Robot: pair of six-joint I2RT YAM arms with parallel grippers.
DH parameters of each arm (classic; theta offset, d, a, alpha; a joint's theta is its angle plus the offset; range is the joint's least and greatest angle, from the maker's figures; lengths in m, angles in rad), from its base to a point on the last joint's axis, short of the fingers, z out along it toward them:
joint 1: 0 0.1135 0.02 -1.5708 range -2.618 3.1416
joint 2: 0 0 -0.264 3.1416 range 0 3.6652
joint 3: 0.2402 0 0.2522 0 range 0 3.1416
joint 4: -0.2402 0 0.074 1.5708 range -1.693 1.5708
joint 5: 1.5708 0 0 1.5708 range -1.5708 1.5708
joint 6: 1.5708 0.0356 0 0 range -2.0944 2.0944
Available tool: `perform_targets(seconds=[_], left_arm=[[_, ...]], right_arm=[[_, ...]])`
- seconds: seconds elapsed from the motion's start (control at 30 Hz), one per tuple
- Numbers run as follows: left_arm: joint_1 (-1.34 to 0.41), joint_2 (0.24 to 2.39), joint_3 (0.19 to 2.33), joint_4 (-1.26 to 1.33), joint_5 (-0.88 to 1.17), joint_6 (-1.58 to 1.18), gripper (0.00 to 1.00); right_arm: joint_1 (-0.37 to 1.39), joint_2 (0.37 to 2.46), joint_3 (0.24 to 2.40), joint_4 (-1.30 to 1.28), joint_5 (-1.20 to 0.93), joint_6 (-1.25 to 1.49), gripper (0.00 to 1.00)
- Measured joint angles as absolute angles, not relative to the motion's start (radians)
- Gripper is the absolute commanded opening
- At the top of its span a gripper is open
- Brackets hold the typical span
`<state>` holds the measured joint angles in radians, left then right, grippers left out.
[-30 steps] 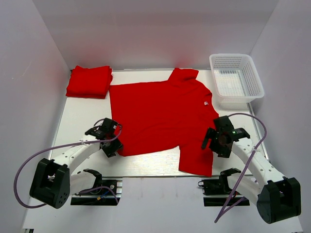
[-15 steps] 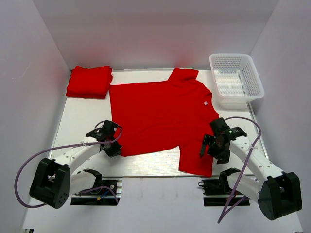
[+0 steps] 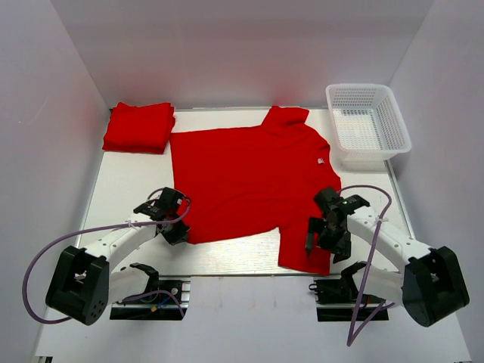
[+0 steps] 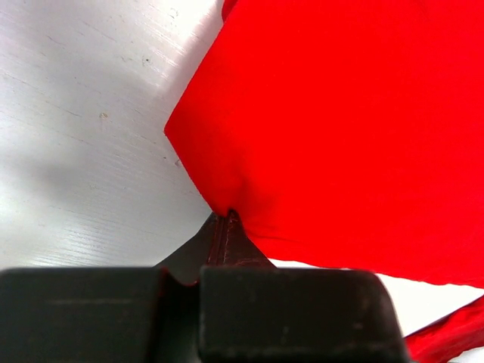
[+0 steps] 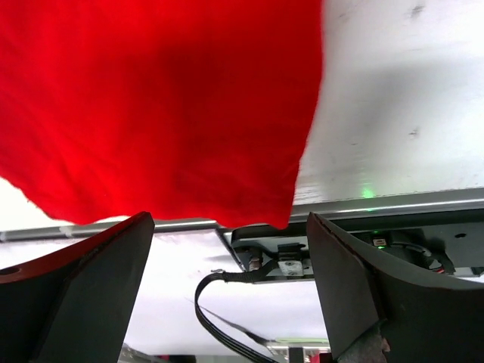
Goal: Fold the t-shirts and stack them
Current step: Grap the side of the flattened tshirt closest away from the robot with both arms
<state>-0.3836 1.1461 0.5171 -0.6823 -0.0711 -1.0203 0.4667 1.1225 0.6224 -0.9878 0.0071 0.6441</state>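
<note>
I need to fold the near side of the t-shirt inward, so my right gripper should grab the red t-shirt by its near sleeve (image 3: 314, 262) (image 5: 240, 198) next, opposite the held hem corner.
A red t-shirt (image 3: 249, 178) lies spread flat on the table, with its white neck label (image 3: 321, 160) on the right. My left gripper (image 3: 176, 233) is shut, pinching the shirt's near-left hem corner; in the left wrist view the closed fingertips (image 4: 225, 221) bite the puckered cloth edge of the shirt (image 4: 340, 128). My right gripper (image 3: 312, 240) is open over the near sleeve (image 3: 306, 246). In the right wrist view the sleeve (image 5: 159, 106) lies beyond the wide-open gripper (image 5: 227, 221). A folded red t-shirt stack (image 3: 139, 127) sits at the back left.
A white mesh basket (image 3: 368, 121) stands at the back right. The near sleeve hangs at the table's front edge (image 3: 227, 261). The right arm's base mount and a black cable (image 5: 280, 261) show below that edge in the right wrist view.
My right gripper has moved left and nearer, from beside the shirt to over its near sleeve. The left gripper has stayed at the hem corner.
</note>
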Motion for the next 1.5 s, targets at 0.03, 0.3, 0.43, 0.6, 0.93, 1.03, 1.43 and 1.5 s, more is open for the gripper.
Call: perform_targets(seconds=[0.03, 0.3, 0.43, 0.6, 0.93, 1.03, 1.43, 1.5], left_arm=[[-0.384, 1.146, 0.517, -0.682, -0.071, -1.018, 0.0], [-0.384, 1.159, 0.527, -0.688, -0.072, -1.006, 0.0], [-0.384, 1.159, 0.527, -0.688, -0.072, -1.001, 0.0], [-0.384, 1.159, 0.527, -0.689, -0.072, -0.998, 0.0], [-0.383, 1.165, 0.537, -0.718, -0.092, -0.994, 0.0], [-0.382, 1.168, 0.544, -0.736, -0.102, -0.994, 0.0], [-0.382, 1.17, 0.555, -0.759, -0.123, -0.984, 0.0], [-0.382, 1.17, 0.559, -0.759, -0.122, -0.98, 0.0]], right_arm=[[0.476, 1.131, 0.625, -0.986, -0.001, 0.644, 0.86], [0.586, 1.203, 0.635, -0.95, -0.053, 0.622, 0.85], [0.629, 1.228, 0.646, -0.928, -0.048, 0.626, 0.83], [0.66, 1.235, 0.645, -0.907, -0.041, 0.66, 0.77], [0.691, 1.32, 0.613, -0.848, -0.027, 0.725, 0.71], [0.692, 1.344, 0.619, -0.851, -0.031, 0.738, 0.48], [0.718, 1.337, 0.624, -0.852, -0.028, 0.775, 0.0], [0.722, 1.337, 0.634, -0.855, -0.007, 0.77, 0.0]])
